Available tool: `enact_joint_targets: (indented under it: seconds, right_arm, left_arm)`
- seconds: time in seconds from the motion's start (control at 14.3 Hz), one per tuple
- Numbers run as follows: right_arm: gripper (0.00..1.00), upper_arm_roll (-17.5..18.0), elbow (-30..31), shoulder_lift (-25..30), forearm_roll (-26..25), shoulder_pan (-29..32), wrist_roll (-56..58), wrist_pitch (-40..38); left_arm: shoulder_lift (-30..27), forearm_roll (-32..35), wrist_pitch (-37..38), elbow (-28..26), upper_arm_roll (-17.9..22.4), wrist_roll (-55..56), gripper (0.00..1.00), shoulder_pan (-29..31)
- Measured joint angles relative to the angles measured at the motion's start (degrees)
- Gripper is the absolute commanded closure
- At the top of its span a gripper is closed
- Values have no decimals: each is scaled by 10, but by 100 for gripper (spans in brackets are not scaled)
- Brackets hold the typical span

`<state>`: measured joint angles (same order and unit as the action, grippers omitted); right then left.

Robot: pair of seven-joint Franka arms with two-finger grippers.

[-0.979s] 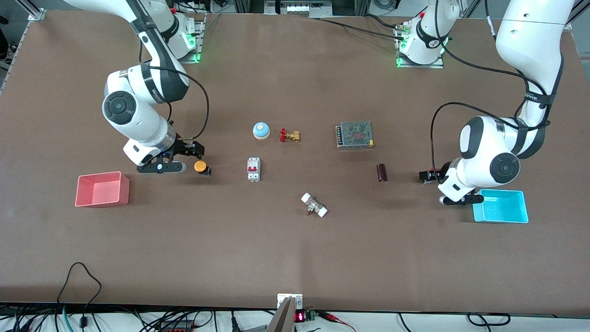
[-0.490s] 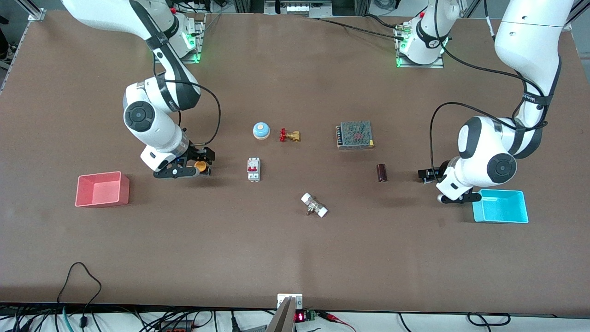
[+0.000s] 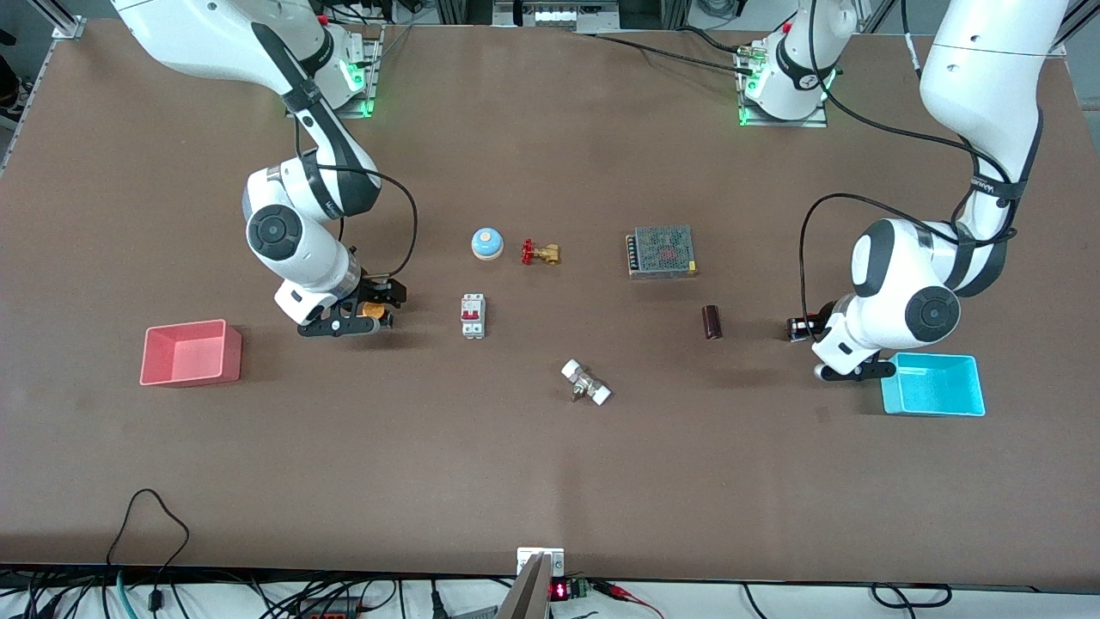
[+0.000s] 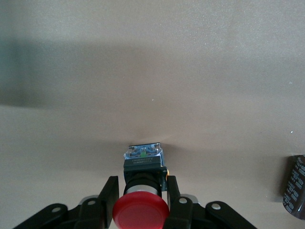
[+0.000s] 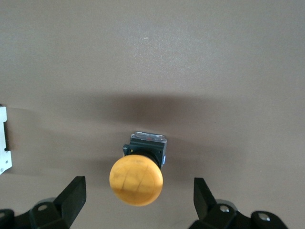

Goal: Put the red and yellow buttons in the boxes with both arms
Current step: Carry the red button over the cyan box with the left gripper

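Note:
The yellow button needs to go in the pink-red box, so next my right gripper will grab it by its black base (image 5: 148, 148).
The orange-yellow button (image 3: 369, 309) stands on the table between the open fingers of my right gripper (image 3: 371, 311). In the right wrist view the button (image 5: 136, 181) sits midway between the fingers of the right gripper (image 5: 139, 186), with a gap on each side. My left gripper (image 3: 799, 327) is low beside the cyan box (image 3: 935, 411). In the left wrist view the left gripper (image 4: 140, 183) is shut on the black base of the red button (image 4: 140, 212). The arm hides that button in the front view. The pink-red box (image 3: 193, 371) stands toward the right arm's end.
A blue dome (image 3: 486, 243), a brass valve (image 3: 540, 253), a white circuit breaker (image 3: 473, 315), a mesh-topped metal unit (image 3: 661, 251), a dark cylinder (image 3: 711, 321) and a white-ended fitting (image 3: 586, 383) lie mid-table. The cylinder (image 4: 295, 186) lies close to the left gripper.
My right arm has come down lower, and its open gripper now straddles the yellow button. The left arm has barely shifted.

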<state>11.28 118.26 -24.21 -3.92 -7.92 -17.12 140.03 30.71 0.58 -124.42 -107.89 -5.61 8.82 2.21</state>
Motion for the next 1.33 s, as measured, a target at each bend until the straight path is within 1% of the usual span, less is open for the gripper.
enact_joint_targets:
  seconds: [0.28,0.56,0.7,0.84,0.91,1.05,1.12,1.19,1.33]
  right_arm:
    - [0,0,-2,-11,-37,0,-20,1]
    - [0,0,-17,-18,-44,-1,-51,3]
    - [0,0,-24,-19,-44,-1,-59,3]
    - [0,1,-25,-25,-44,-1,-61,3]
    - [0,1,-25,-28,-44,-1,-61,3]
    - [0,1,-26,-36,-44,-1,-62,3]
    - [3,1,-26,-38,-44,-1,-62,3]
    - [10,1,-26,-40,-44,-1,-63,3]
    - [27,1,-27,-40,-44,-1,-63,3]
  left_arm:
    - [-4,0,5,3,2,-1,75,1]
    - [-59,0,76,35,14,-4,76,19]
    - [-75,0,113,65,17,-32,78,62]
    - [-69,0,147,105,19,-74,78,113]
    - [-61,0,159,124,19,-93,78,129]
    - [-39,0,178,164,18,-126,79,137]
    - [-24,0,188,188,16,-139,79,135]
    - [-6,0,194,213,15,-148,79,134]
    - [30,0,197,254,13,-161,80,132]
